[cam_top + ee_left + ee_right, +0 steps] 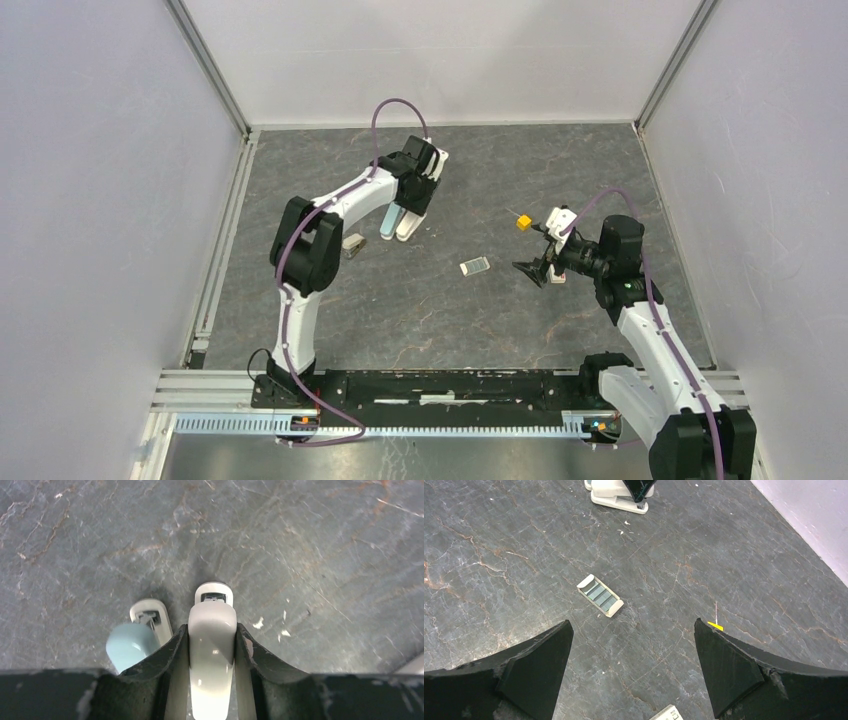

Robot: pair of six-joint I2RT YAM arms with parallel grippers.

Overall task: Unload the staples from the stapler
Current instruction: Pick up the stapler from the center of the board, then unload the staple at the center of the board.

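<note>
My left gripper is closed around the top arm of the white stapler, so the white stapler [407, 228] [212, 650] would come up if I lifted it.
Two staplers lie side by side on the grey stone-look table. One is white [212, 611], the other teal [129, 647]. In the left wrist view my left gripper [211, 630] is shut on the white stapler, one black finger against each of its sides. From above, that gripper [410, 203] stands over the white stapler [407, 228], with the teal one [387, 222] just to its left. My right gripper [633, 625] hangs open over bare table, nothing between its fingers. The staples lie in a small box mid-table.
The small clear box [600, 596] holding the grey staples lies mid-table, also in the top view [475, 266]. A yellow cube on a pin [522, 223] sits near the right gripper [530, 270]. A small pale object [354, 243] lies by the left arm. Walls enclose three sides.
</note>
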